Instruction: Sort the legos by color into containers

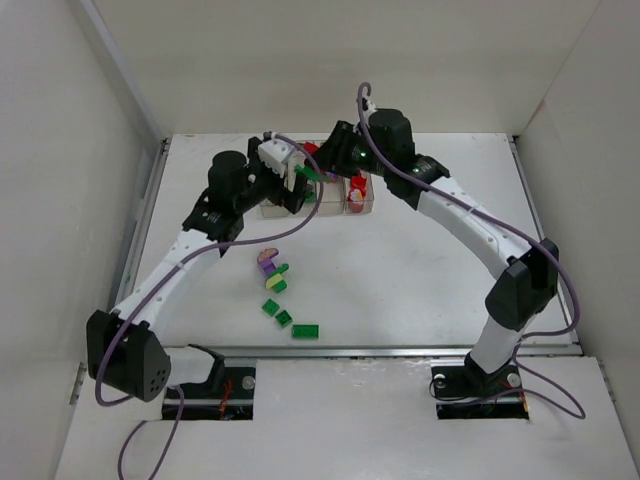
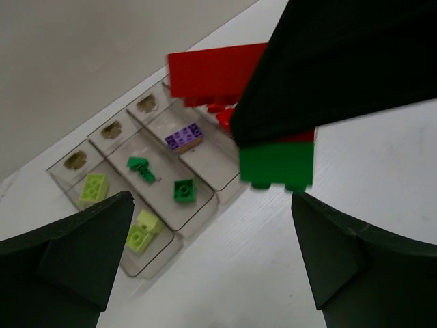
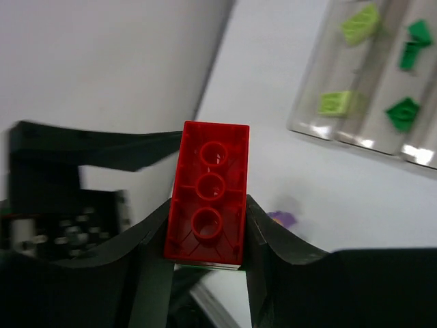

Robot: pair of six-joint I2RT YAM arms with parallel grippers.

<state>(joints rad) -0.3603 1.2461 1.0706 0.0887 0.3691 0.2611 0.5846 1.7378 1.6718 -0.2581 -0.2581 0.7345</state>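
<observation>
The dark green lego needs to be grabbed next by its exposed studded end [image 1: 307, 174] [image 2: 277, 166] with my left gripper, so the red lego stays free to pull apart.
My right gripper [image 3: 208, 205] is shut on a long red lego [image 3: 208, 188], seen from its hollow underside. A dark green lego [image 2: 276, 164] is stuck against the red one [image 2: 212, 72]. This pair hangs over the far end of the containers [image 2: 205, 160], a row of clear boxes [image 1: 330, 208]. One box holds yellow-green legos [image 2: 93, 186], the one beside it dark green ones [image 2: 183, 190], then a purple one [image 2: 184, 138]. My left gripper [image 2: 212, 201] stands open and empty over the left boxes, close beside the right gripper [image 1: 318, 168].
Loose legos lie on the table between the arms: a purple and yellow-green cluster [image 1: 268, 262] and dark green ones [image 1: 271, 308] [image 1: 306, 331]. Red pieces [image 1: 356, 195] sit in the rightmost box. White walls enclose the table on three sides.
</observation>
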